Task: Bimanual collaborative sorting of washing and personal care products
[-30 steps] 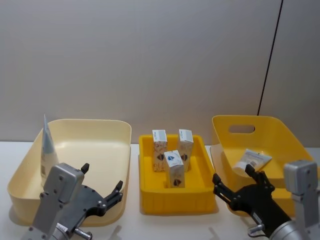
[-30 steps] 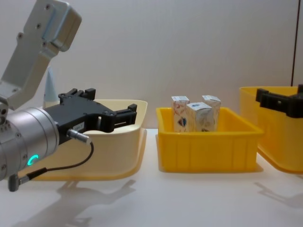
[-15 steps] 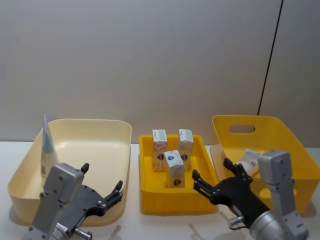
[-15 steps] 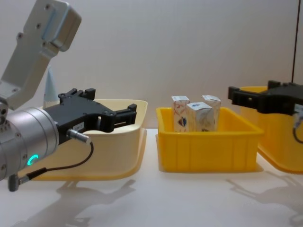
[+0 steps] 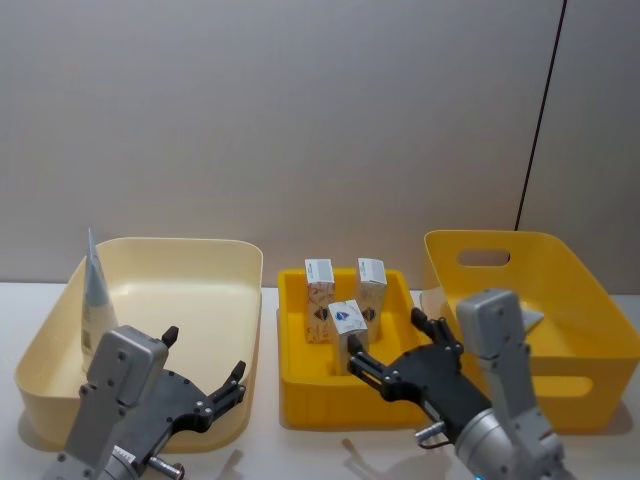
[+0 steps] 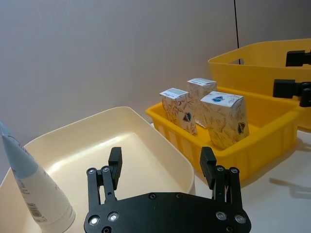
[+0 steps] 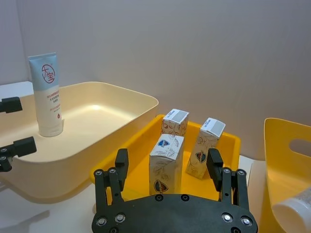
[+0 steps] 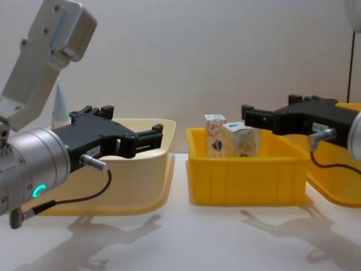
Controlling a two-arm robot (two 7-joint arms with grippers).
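Note:
The right gripper grabs the nearest carton's upper sides next, above the yellow tray's rim. The tray's front side (image 5: 355, 400) (image 8: 248, 179) rises around the carton's lower half.
Three small white cartons stand upright in the yellow tray (image 5: 300, 395): one at the front (image 5: 346, 322) (image 7: 164, 162), two behind (image 5: 319, 285) (image 5: 371, 283). A pale-blue tube (image 5: 94, 300) (image 7: 47, 94) stands in the cream bin's (image 5: 190, 262) left corner. Another tube (image 7: 294, 211) lies in the yellow bin (image 5: 560, 262), mostly hidden behind my right arm. My right gripper (image 5: 388, 342) (image 7: 167, 160) is open over the tray's front right, just short of the front carton, holding nothing. My left gripper (image 5: 205, 355) (image 6: 161, 158) hangs open at the cream bin's near edge.
The three containers stand side by side on a white table (image 8: 180, 237), with narrow gaps between them. A plain grey wall (image 5: 300, 120) is close behind. Bare table lies in front of the bins.
My right gripper has swung left, from in front of the yellow bin to the front right of the yellow tray. The left arm has not moved.

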